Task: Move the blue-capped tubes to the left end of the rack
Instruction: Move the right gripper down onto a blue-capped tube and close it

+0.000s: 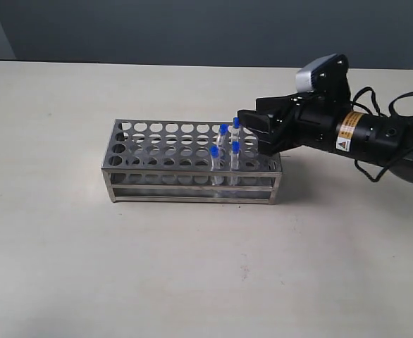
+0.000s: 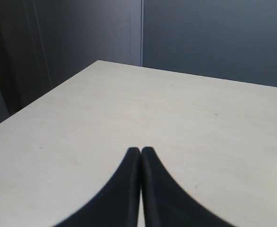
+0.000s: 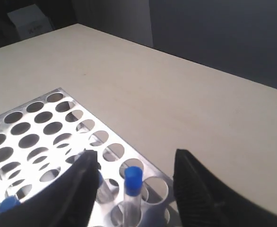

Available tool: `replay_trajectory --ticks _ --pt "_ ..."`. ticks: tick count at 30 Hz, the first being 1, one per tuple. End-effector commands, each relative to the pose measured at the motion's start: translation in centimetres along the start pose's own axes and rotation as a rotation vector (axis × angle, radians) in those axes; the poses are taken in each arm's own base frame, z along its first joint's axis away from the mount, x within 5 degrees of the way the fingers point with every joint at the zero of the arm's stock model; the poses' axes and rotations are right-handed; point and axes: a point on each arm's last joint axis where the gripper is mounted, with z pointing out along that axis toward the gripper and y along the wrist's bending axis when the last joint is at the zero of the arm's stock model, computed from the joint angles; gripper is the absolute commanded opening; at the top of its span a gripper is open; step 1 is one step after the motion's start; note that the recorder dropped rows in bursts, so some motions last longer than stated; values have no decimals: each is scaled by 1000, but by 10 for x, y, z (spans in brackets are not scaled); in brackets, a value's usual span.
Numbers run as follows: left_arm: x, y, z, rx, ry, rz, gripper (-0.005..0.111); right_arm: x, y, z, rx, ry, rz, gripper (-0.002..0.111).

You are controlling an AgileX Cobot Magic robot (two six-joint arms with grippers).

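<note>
I should lower my right gripper about 3 cm toward the cap before I close on the blue cap [image 1: 236, 122]. My fingers stop short of the cap, above the rack [image 1: 164, 172], so they would miss if I closed now.
The steel rack [image 1: 164, 172] lies lengthwise in the middle of the table. Four blue-capped tubes stand upright near its right end: two toward the back [image 1: 223, 131] [image 1: 236, 124] and two toward the front [image 1: 214, 152] [image 1: 235, 148]. My right gripper [image 1: 251, 127] hovers open over that right end. In the right wrist view one blue-capped tube [image 3: 133, 176] shows in the gap between the spread fingers of the right gripper [image 3: 134, 160], but stands beyond their tips. A second cap [image 3: 97, 179] peeks from behind one finger. My left gripper [image 2: 141, 150] is shut on nothing, over bare table.
The rack's holes [image 3: 37, 128] to the left of the tubes hold nothing. The pale tabletop [image 1: 192, 267] spreads on all sides of the rack. The right arm's black body and cables [image 1: 375, 134] hang over the table's right side. A dark wall stands behind.
</note>
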Motion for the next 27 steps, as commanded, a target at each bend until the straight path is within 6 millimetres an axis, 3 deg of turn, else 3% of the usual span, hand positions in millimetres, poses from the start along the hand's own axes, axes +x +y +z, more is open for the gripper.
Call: replay_trajectory --ticks 1,6,21,24,27 --pt "0 0 0 -2 -3 -3 1 2 5 17 -11 50 -26 49" --pt "-1 0 0 -1 -5 -3 1 3 5 27 24 99 -30 49" --pt "0 0 0 -2 -3 -3 1 7 -1 26 84 140 -19 48" --pt "0 0 0 -2 -3 -3 1 7 -1 26 84 140 -19 43" --pt "0 0 0 -2 -3 -3 1 7 -1 26 77 146 -28 25"
